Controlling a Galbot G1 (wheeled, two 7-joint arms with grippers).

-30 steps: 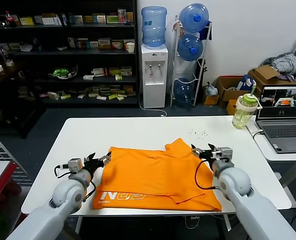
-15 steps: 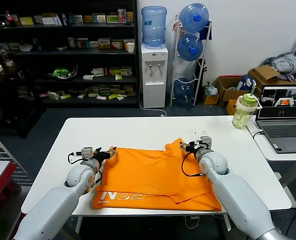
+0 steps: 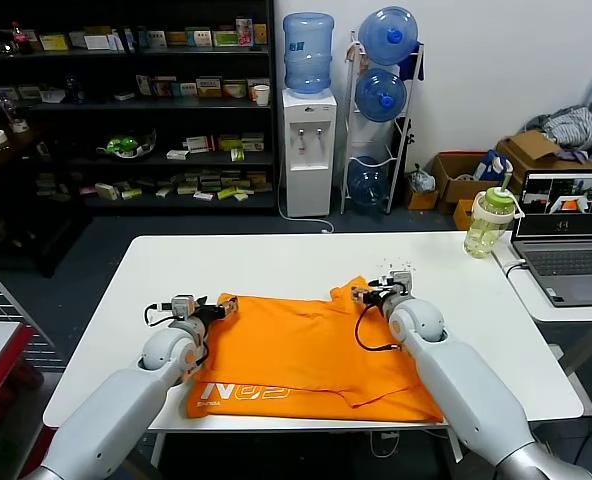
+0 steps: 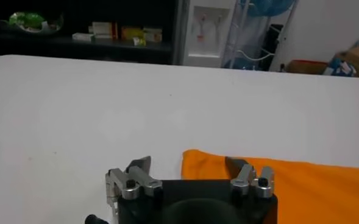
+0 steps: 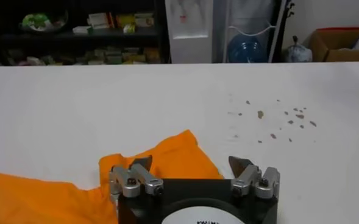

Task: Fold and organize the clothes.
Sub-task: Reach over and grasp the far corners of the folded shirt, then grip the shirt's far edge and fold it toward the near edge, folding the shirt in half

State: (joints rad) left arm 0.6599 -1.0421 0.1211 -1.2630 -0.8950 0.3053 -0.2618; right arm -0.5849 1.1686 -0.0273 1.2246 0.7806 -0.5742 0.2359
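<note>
The orange T-shirt needs to be folded over on itself, so my left gripper needs to grab it by its bottom hem corner next.
The orange T-shirt lies partly folded on the white table, white lettering at its near left edge. My left gripper is open at the shirt's far left corner; in the left wrist view its jaws straddle that orange corner. My right gripper is open at the shirt's far right sleeve tip; in the right wrist view the jaws straddle the orange sleeve tip. Neither gripper holds fabric.
A green-lidded bottle and a laptop stand at the table's far right. Dark specks dot the table beyond the sleeve. Shelves and a water dispenser stand behind the table.
Both grippers have moved forward and inward, from the shirt's sides to its far corners. The shirt has not visibly moved.
</note>
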